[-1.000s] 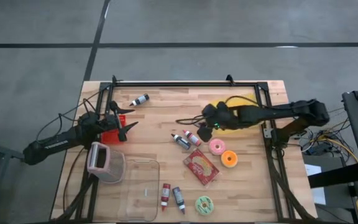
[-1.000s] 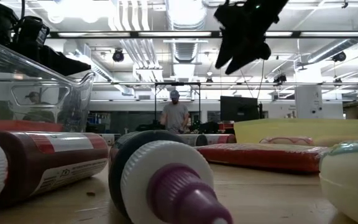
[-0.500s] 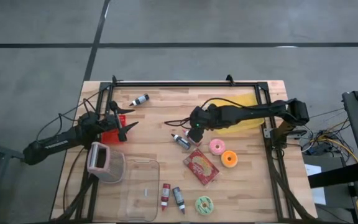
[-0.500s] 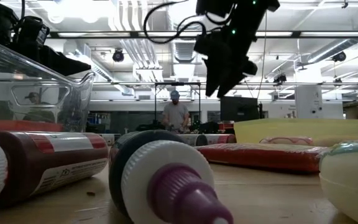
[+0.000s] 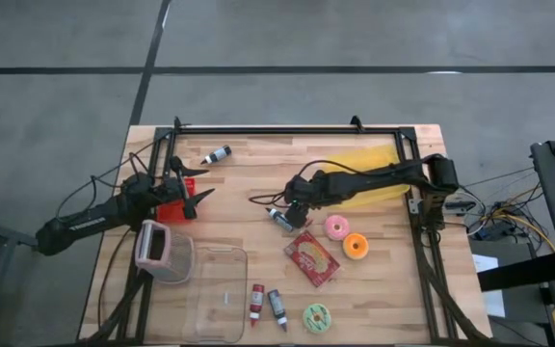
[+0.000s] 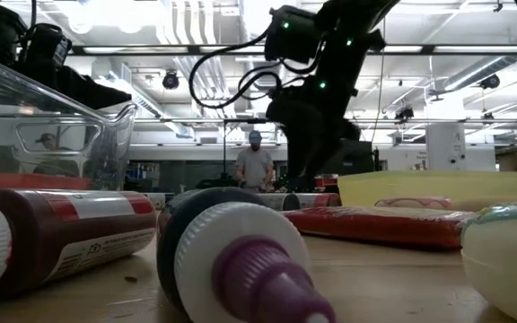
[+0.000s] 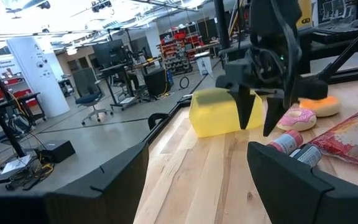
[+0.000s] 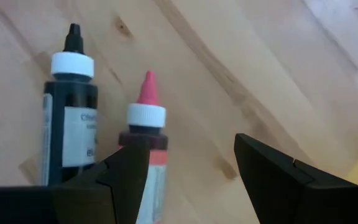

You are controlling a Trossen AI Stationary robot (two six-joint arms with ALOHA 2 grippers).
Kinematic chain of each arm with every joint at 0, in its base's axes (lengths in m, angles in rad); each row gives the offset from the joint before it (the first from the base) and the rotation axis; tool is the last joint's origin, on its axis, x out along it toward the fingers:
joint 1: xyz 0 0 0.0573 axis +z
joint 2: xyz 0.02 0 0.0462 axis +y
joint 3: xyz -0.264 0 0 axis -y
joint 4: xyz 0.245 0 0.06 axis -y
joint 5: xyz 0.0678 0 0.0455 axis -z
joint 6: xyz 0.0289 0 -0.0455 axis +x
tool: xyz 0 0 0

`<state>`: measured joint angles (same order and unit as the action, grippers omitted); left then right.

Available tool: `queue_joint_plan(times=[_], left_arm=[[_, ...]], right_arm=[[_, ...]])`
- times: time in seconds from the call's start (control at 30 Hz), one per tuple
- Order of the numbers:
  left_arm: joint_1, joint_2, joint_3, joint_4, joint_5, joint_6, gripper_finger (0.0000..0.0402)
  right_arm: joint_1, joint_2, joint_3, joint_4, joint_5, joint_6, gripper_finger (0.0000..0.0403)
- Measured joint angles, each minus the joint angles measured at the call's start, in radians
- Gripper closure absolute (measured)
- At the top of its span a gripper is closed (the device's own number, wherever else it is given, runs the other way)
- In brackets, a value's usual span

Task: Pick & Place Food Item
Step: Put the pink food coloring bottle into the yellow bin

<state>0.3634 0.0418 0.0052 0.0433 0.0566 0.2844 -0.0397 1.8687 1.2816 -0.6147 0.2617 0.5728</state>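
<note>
I need to pinch the pink-tipped bottle by its body just below the white collar (image 8: 143,142) with my right gripper next, to place it in the yellow bin.
Two small bottles lie side by side on the table's middle: one with a black cap (image 8: 72,112) and one with a pink pointed tip (image 8: 145,134). My right gripper (image 8: 191,180) is open and hangs just above them, pointing down, with the pink-tipped bottle beside one finger; it touches neither. It also shows in the high view (image 5: 295,206) and in the left wrist view (image 7: 253,121). My left gripper (image 5: 197,199) is open and waits at the table's left.
A pink donut (image 5: 336,227), an orange donut (image 5: 356,246) and a red packet (image 5: 311,258) lie right of the bottles. A yellow bin (image 5: 374,173) stands behind. A clear container (image 5: 215,289), two more bottles (image 5: 266,305) and a green donut (image 5: 316,316) lie near the front. A red block (image 5: 170,212) lies by my left gripper.
My right gripper has gone toward the table's left edge and down, from in front of the yellow bin to just above the two bottles in the middle. The bottles have stayed where they were.
</note>
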Motion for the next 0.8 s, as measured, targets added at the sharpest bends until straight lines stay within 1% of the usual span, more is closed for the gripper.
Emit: queue_joint_plan(times=[0.1,0.8], left_arm=[[0.0,0.002,0.0,-0.001,0.0,0.0,0.0124],[0.0,0.013,0.0,-0.008,0.003,0.0,0.0124]], right_arm=[[0.007,0.015,-0.002,0.029,-0.034,0.0,0.017],[0.021,0.129,-0.005,0.077,-0.024,0.005,0.017]])
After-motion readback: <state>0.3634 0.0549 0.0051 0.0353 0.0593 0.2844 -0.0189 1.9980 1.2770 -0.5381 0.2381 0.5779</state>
